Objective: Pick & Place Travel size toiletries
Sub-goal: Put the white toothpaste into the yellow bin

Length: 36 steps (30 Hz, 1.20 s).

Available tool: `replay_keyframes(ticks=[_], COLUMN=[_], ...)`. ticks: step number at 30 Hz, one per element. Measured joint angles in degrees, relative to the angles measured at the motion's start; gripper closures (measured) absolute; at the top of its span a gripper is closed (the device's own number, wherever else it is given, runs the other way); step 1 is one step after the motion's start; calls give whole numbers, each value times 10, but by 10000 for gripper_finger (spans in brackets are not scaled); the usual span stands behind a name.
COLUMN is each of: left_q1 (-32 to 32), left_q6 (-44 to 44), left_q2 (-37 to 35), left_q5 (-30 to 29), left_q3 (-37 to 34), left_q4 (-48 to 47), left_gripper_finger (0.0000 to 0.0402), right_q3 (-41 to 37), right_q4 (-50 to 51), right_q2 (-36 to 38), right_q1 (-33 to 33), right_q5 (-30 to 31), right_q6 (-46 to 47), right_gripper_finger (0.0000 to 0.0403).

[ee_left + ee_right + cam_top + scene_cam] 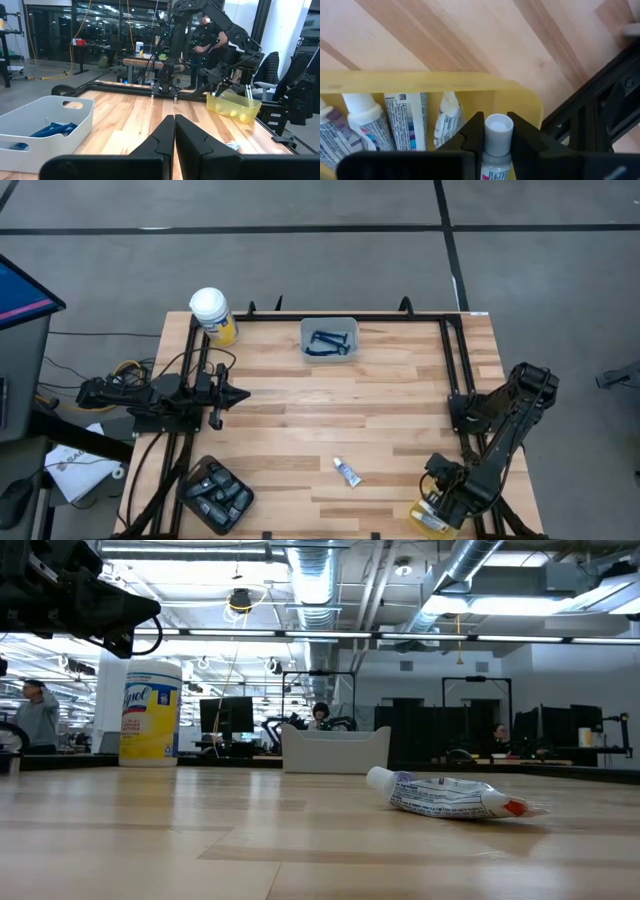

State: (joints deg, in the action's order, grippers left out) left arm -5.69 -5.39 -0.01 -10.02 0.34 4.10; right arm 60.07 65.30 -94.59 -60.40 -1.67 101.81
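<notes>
The white tube's ribbed cap (498, 132) and neck sit inside the yellow bin's side (520, 100), beside the other tubes, so it is time to open my right gripper.
A white squeeze tube (347, 472) lies flat on the wood near the table's near edge; the low view shows its printed body (450, 797). Blue razors (329, 340) lie in a pale bin at the far edge. Dark oval pods (215, 495) sit in a black tray at the near left. My right gripper (437, 513) (496, 120) is down over a yellow bin (430, 82) of several tubes and is shut on one tube. My left gripper (217, 395) (174, 131) is shut and empty, hovering above the table's left side. My right gripper pinches a white tube by its ribbed white cap (498, 131), with one finger on each side. The tube lies along the fingers and its cap sits between the tips. The gripper hides the tube's body, so whether it rests in the bin I cannot tell.
A big yellow jar with a white lid (213, 315) (150, 712) stands at the far left corner. A black frame rail (455, 370) runs along the table edges. The pale bin (45, 125) is near the left gripper. People show in the room beyond.
</notes>
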Motion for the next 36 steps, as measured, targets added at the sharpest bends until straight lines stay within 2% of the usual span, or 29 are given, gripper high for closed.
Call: replay_keyframes(ticks=[15, 18, 24, 27, 30, 36], left_q1=[0, 0, 0, 0, 0, 0], left_q6=[0, 0, 0, 0, 0, 0], left_q2=[0, 0, 0, 0, 0, 0], left_q5=[0, 0, 0, 0, 0, 0], left_q3=[0, 0, 0, 0, 0, 0], left_q4=[0, 0, 0, 0, 0, 0], left_gripper_finger=[394, 394, 394, 394, 394, 394], right_q3=[0, 1, 37, 77, 124, 184], right_q4=[-25, -24, 9, 31, 37, -20], right_q2=[0, 0, 1, 1, 2, 3], right_q1=[-5, -5, 7, 24, 52, 142], right_q5=[-7, -20, -30, -30, -24, 58], right_q6=[-19, -19, -50, -85, -133, -199], right_gripper_finger=[297, 263, 170, 144, 139, 138])
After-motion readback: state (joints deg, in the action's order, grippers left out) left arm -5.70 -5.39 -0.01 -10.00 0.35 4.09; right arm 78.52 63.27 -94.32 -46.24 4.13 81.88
